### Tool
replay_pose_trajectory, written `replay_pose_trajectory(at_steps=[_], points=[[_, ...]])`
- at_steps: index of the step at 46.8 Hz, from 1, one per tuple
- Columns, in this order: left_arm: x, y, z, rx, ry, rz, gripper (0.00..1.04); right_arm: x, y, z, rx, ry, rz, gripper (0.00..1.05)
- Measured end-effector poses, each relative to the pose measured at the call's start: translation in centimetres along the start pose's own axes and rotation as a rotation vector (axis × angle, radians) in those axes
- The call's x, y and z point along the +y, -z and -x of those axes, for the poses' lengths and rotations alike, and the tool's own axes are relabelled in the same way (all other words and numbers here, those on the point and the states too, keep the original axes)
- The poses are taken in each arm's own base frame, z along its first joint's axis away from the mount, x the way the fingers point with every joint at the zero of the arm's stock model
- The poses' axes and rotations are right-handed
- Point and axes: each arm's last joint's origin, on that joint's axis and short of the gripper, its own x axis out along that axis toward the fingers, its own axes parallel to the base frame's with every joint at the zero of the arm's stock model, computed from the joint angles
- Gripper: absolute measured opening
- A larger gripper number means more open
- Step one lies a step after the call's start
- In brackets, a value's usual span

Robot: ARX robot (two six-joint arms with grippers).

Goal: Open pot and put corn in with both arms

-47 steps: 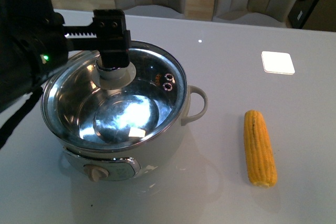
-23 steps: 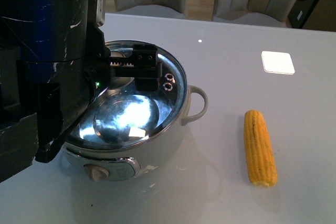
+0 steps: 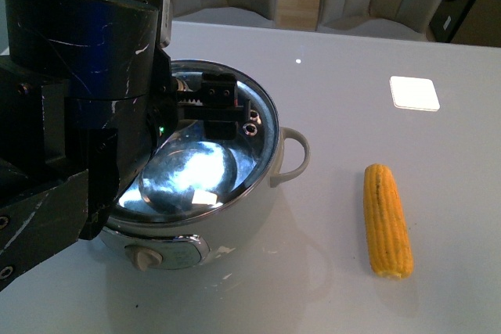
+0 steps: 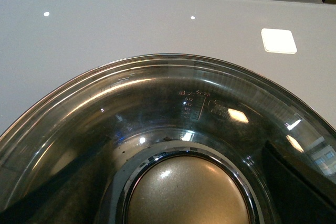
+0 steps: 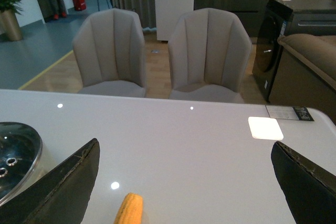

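Note:
My left gripper grabs the narrow gold knob (image 4: 188, 192) at the glass lid's centre next, since the lid spreads far wider than my open fingers.
The cream-white pot (image 3: 239, 220) stands at the table's front left, its glass lid (image 3: 207, 170) still on it. My left gripper (image 3: 205, 107) is open and hangs low over the lid; its bulky black housing hides the pot's left side. In the left wrist view the lid (image 4: 173, 93) fills the picture, and the open left gripper (image 4: 178, 208) straddles the golden knob (image 4: 186, 190) without gripping it. The corn (image 3: 387, 220) lies on the table right of the pot. In the right wrist view my right gripper (image 5: 186, 192) is open above the table, with the corn's tip (image 5: 130, 209) between its fingers (image 5: 63, 187).
A ceiling light's white square (image 3: 415, 93) reflection shows on the table at the back right. Two grey chairs (image 5: 157, 51) stand behind the far edge. The lid's rim (image 5: 16, 156) shows at the edge of the right wrist view.
My left arm has swung in over the pot and come down, so its housing now covers the pot's left side and its jaws sit around the lid's knob. The corn has not moved.

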Motion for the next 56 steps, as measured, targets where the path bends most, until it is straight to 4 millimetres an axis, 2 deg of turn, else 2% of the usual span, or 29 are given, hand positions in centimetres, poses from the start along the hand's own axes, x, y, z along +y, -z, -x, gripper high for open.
replay_pose_trajectory(at_steps=[9, 11, 31, 39, 47, 56], points=[[-0.1, -0.2, -0.1, -0.005, -0.009, 0.008, 0.48, 0.0, 0.0, 0.0, 0.000, 0.000, 0.000, 0.96], [-0.1, -0.2, -0.1, -0.006, -0.011, 0.002, 0.43, 0.0, 0.0, 0.0, 0.000, 0.000, 0.000, 0.96], [-0.4, -1.0, 0.4, -0.005, -0.029, -0.024, 0.43, 0.0, 0.0, 0.0, 0.000, 0.000, 0.000, 0.96], [-0.6, -2.4, 1.2, -0.022, -0.027, -0.031, 0.43, 0.0, 0.0, 0.0, 0.000, 0.000, 0.000, 0.96], [-0.4, -5.0, 2.6, -0.076, -0.039, -0.009, 0.43, 0.0, 0.0, 0.0, 0.000, 0.000, 0.000, 0.96], [1.0, -6.5, 4.0, -0.114, -0.063, 0.006, 0.43, 0.0, 0.0, 0.0, 0.000, 0.000, 0.000, 0.96]])
